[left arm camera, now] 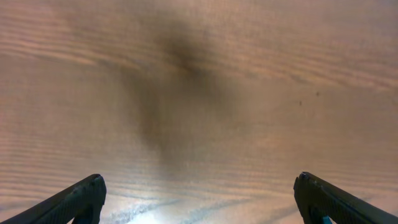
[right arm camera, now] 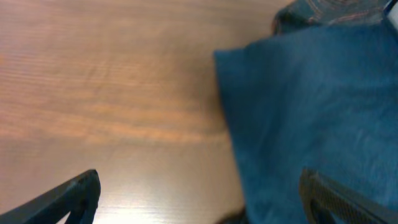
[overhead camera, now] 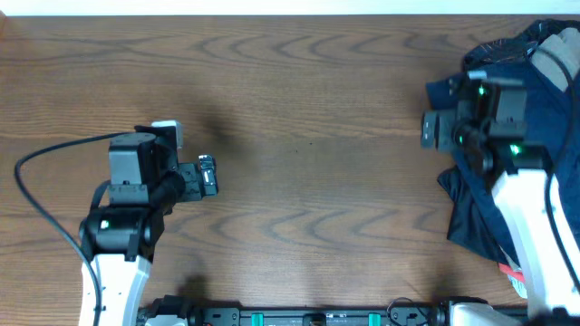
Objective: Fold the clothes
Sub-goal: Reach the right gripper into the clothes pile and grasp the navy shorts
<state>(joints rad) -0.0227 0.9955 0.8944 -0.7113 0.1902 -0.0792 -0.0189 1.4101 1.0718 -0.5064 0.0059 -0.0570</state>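
My right gripper grabs the dark navy garment (overhead camera: 544,127) by its edge beside the wood next. Then my right gripper draws the garment out flat for folding.
The dark navy garment (overhead camera: 544,127) lies crumpled at the right edge of the table, partly under my right arm. In the right wrist view its blue cloth (right arm camera: 317,112) fills the right half, with its left edge on the wood. My right gripper (overhead camera: 435,129) (right arm camera: 199,193) is open over that edge, one finger over bare wood, the other over the cloth, holding nothing. My left gripper (overhead camera: 208,176) (left arm camera: 199,193) is open and empty over bare wood at the left, far from the garment.
The wooden table (overhead camera: 308,136) spans the view. A paler patterned cloth (overhead camera: 555,50) lies in the pile at the back right corner, also at the top of the right wrist view (right arm camera: 336,9). A red and white item (overhead camera: 517,276) shows at the front right.
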